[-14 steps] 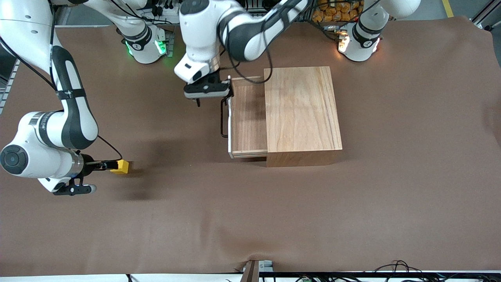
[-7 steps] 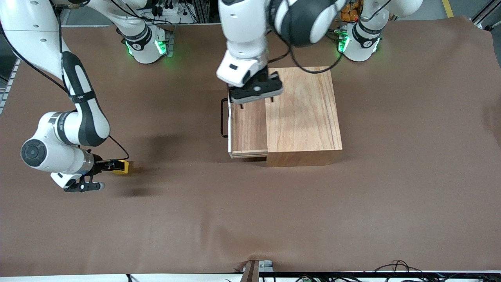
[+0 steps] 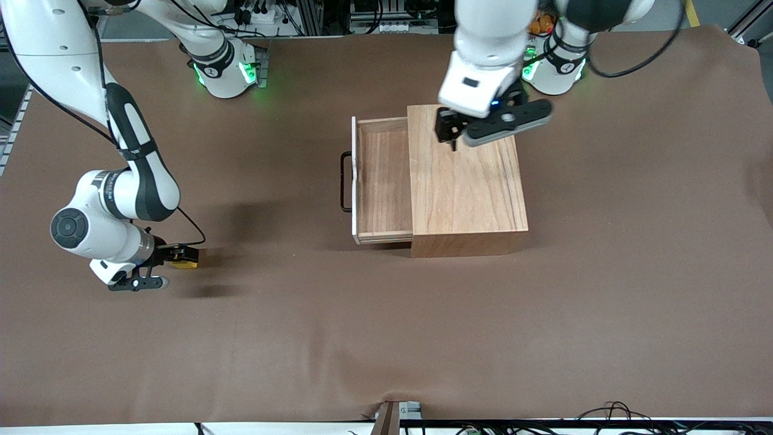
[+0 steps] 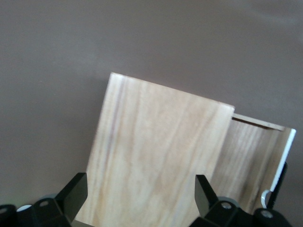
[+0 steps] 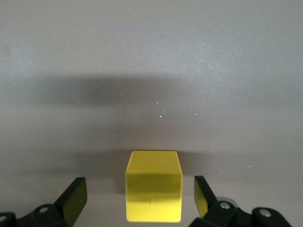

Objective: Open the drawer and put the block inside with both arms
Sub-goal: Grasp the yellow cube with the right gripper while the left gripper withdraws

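Note:
Next, my right gripper grabs the yellow block by its opposite sides to put it inside the open drawer [image 3: 381, 181].
The drawer [image 3: 381, 181] is pulled out of the light-wood box [image 3: 465, 175], with its black loop handle [image 3: 345, 181] toward the right arm's end. The inside of the drawer is bare. My left gripper [image 3: 459, 136] is open and empty above the box top; its wrist view shows the box [image 4: 156, 142] and the drawer [image 4: 251, 156] below the open left gripper [image 4: 140, 189]. The yellow block [image 3: 188, 263] sits on the table near the right arm's end. My right gripper [image 3: 175, 257] is open, low at the block [image 5: 153, 191], one finger each side with gaps showing.
The brown cloth [image 3: 386, 332] covers the whole table. Cables and a bracket [image 3: 392, 417] lie at the table edge nearest the front camera. The arm bases [image 3: 223, 72] stand along the edge farthest from the front camera.
My left gripper has swung from beside the drawer front to over the box top, toward its own base. My right arm has shifted slightly at the block. The drawer has stayed open.

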`<state>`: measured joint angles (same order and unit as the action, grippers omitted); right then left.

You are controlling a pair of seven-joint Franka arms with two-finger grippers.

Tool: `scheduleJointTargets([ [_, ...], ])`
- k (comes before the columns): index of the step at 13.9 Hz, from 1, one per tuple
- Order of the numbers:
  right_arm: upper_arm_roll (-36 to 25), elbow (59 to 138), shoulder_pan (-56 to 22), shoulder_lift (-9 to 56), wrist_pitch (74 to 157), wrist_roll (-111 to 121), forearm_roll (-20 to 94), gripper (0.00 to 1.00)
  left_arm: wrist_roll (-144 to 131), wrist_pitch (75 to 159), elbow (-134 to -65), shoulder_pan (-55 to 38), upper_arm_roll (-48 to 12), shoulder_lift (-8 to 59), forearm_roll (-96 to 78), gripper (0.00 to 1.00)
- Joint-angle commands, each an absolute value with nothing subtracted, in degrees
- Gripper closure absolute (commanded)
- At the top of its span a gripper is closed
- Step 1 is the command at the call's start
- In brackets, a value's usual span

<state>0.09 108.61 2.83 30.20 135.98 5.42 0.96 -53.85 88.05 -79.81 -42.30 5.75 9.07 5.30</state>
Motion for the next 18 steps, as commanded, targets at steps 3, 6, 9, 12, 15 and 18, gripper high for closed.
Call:
scheduleJointTargets([
  [3, 0.4, 112.5, 3.3, 29.2, 139.7, 2.6, -0.4, 0.0, -46.7, 85.3, -84.4, -32.9, 4.9, 2.0, 4.0, 0.0],
  [6, 0.4, 112.4, 3.3, 29.2, 140.0, 1.5, -0.4, 0.15, -34.4, 83.1, -84.3, -27.3, 4.9, 1.2, 4.0, 0.0],
  [9, 0.4, 112.4, 3.2, 29.8, 140.8, 1.1, -0.4, 0.95, -18.1, 79.5, -84.0, -21.2, 5.0, 0.4, 4.0, 0.0],
  [12, 0.4, 112.2, 3.4, 29.7, 140.7, -0.2, -0.4, 1.0, -12.8, 79.3, -86.0, -17.1, 5.0, -2.5, 4.0, 0.0],
  [15, 1.2, 110.7, 5.5, 27.8, 137.0, -1.8, 1.7, 1.0, -6.2, 79.7, -87.9, -14.0, 5.2, -4.1, 4.1, 0.0],
  [18, 1.8, 100.2, 4.1, 27.2, 120.1, -1.9, 5.5, 1.0, 0.7, 79.8, -89.3, -9.2, 5.2, -5.2, 4.2, 0.0],
])
